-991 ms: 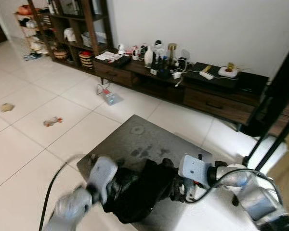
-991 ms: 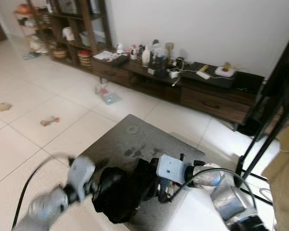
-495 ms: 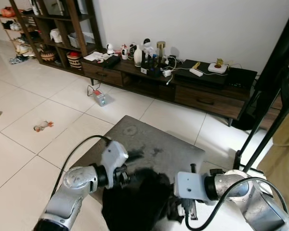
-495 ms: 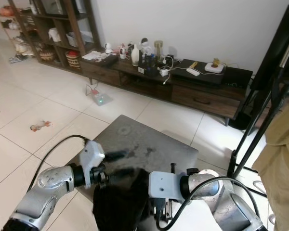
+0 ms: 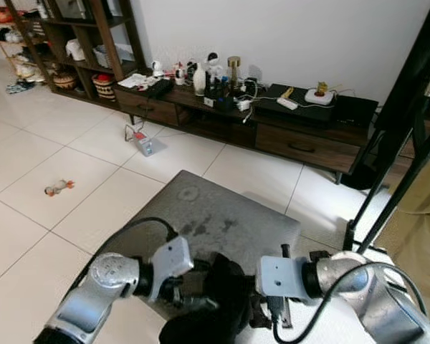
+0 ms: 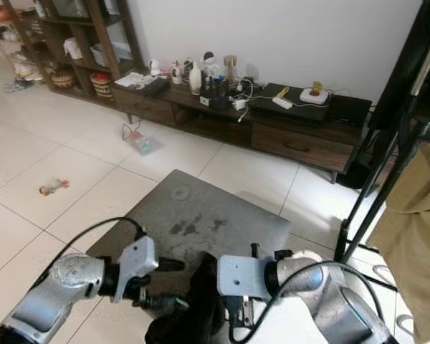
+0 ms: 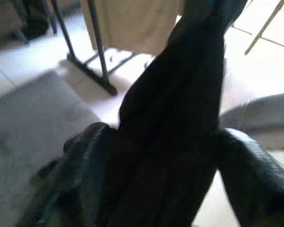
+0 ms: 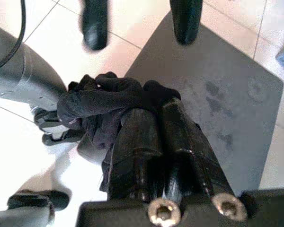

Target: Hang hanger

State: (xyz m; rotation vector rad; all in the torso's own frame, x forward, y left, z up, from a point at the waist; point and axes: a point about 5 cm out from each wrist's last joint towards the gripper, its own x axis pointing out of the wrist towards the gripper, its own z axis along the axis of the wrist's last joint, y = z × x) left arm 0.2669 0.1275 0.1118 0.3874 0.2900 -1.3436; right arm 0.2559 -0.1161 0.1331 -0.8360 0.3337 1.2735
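The left gripper pinches the black garment by its raised fold next, because the rest hangs bunched and slack over the table edge.
A black garment hangs bunched over the near edge of a grey tabletop. My right gripper is shut on the garment's top fold, its fingers pressed close together. In the left wrist view the cloth hangs between the two spread fingers of my left gripper, which is open on the garment's left side. A thin black curved piece shows under the cloth; I cannot tell if it is a hanger.
A black clothes rack stands at the right with a beige garment hanging on it. A dark low cabinet with bottles and cables runs along the back wall. Small items lie on the tiled floor at the left.
The camera has shifted. My left gripper has come down from over the tabletop to the garment, and its fingers now straddle the cloth. The right gripper keeps its hold.
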